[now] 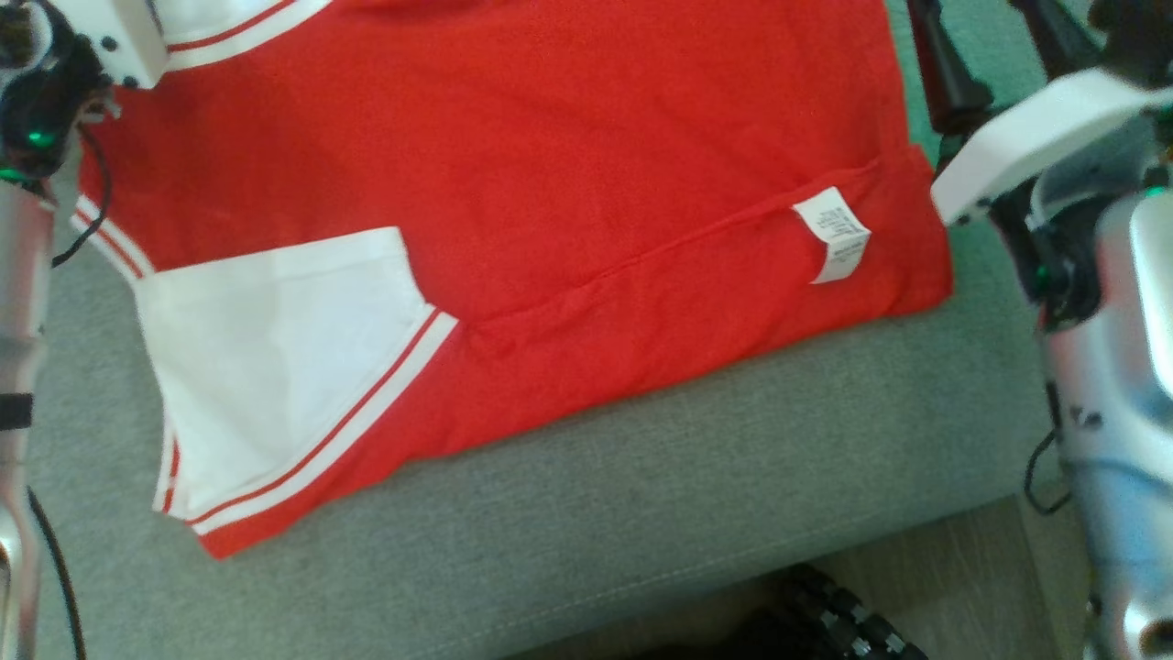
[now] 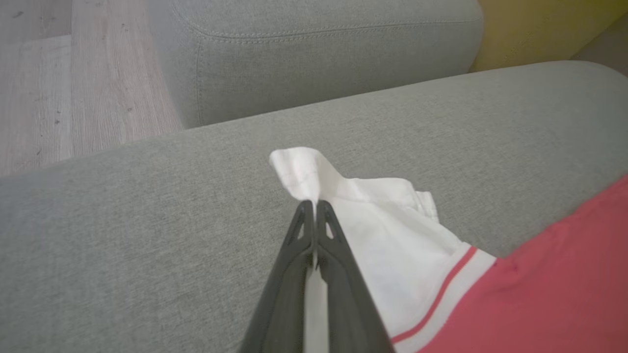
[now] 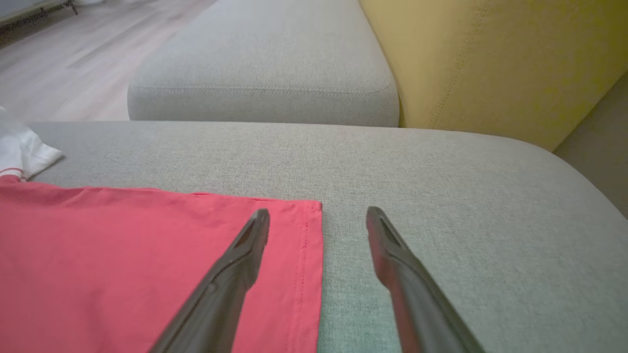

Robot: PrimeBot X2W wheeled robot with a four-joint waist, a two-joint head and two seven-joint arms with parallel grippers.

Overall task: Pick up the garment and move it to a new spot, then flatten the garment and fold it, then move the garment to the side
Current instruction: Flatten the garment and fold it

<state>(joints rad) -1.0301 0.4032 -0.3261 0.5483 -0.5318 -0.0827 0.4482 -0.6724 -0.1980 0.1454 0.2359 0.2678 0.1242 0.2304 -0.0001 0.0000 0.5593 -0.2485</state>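
The right gripper grabs the shirt by its red hem corner [image 3: 313, 209] next, to fold the shirt into a narrow strip.
The garment [image 1: 550, 137] is a red shirt with white, red-striped sleeves, spread on a grey sofa cushion [image 1: 641, 495]. A white care label [image 1: 834, 234] lies on its right part. In the left wrist view my left gripper [image 2: 314, 203] is shut on a bunched corner of one white sleeve [image 2: 392, 245], pinched up off the cushion. In the right wrist view my right gripper [image 3: 319, 215] is open over the red hem corner [image 3: 304, 235], one finger over the fabric and the other over bare cushion. Whether it touches the fabric I cannot tell.
A second grey cushion [image 3: 265, 73] adjoins the far side, with a yellow backrest [image 3: 490, 63] beside it. Wooden floor [image 2: 49, 98] lies beyond the cushion edge. Below the cushion's front edge, floor [image 1: 962, 568] and a dark ribbed part [image 1: 843, 623] show.
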